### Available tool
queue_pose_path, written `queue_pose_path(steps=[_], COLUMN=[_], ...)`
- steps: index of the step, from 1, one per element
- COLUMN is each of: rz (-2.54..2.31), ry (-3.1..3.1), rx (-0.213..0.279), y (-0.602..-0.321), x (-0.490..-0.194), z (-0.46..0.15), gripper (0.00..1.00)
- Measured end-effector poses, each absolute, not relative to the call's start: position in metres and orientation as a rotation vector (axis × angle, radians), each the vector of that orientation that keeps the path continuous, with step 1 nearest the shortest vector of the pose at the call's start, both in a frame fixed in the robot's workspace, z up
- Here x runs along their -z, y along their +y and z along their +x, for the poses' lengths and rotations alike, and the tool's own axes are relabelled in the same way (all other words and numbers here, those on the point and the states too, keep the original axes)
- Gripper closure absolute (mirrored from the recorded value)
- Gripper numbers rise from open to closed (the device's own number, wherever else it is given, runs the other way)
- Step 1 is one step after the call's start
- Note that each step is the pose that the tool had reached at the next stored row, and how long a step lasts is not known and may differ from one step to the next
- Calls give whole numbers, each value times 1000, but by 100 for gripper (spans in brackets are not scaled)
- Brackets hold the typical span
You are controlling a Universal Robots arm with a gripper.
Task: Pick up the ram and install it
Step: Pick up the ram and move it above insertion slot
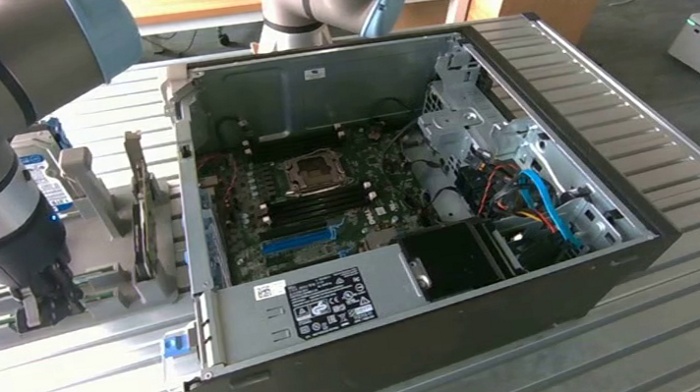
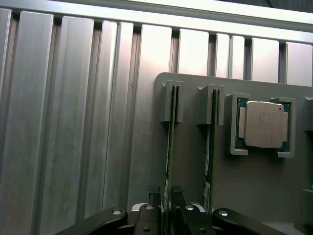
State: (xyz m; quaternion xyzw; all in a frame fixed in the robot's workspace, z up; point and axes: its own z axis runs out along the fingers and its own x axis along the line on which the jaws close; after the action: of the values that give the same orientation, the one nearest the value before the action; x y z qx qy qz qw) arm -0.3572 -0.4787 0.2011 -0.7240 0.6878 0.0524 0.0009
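Observation:
The ram (image 2: 169,142) needs to be installed in the dark memory slots of the motherboard. My gripper should next grab the ram by its long top edge (image 2: 167,188).
The ram (image 2: 169,142) is a thin green stick standing on edge in a slot of the grey holder (image 2: 254,191). My gripper (image 2: 166,198) is down over its middle, one black finger (image 2: 154,196) on each side, open, with narrow gaps to the ram. A second green stick (image 2: 209,147) stands in the neighbouring slot. In the exterior view the gripper (image 1: 52,294) hangs low over the holder (image 1: 112,248) at the exterior view's left, beside the open computer case (image 1: 594,257).
A silver processor chip (image 2: 261,125) lies in a pocket of the holder. A blue-labelled hard drive (image 1: 44,176) stands behind the arm. Inside the case, the motherboard (image 1: 324,199) shows dark memory slots and a blue slot (image 1: 296,241). Ribbed metal table (image 1: 683,336) all around.

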Motion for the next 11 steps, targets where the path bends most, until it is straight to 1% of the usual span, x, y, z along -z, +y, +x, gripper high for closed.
queue_pose_path(steps=[1,2,3,11], rz=[-2273,-2273,-2273,-2273], ry=[2159,2160,2160,2159], rx=[-165,-165,-164,-165], y=[-479,-479,-479,-479], x=[-201,-201,-201,-201], z=[-357,-357,-357,-357], gripper=[78,85,88,88])
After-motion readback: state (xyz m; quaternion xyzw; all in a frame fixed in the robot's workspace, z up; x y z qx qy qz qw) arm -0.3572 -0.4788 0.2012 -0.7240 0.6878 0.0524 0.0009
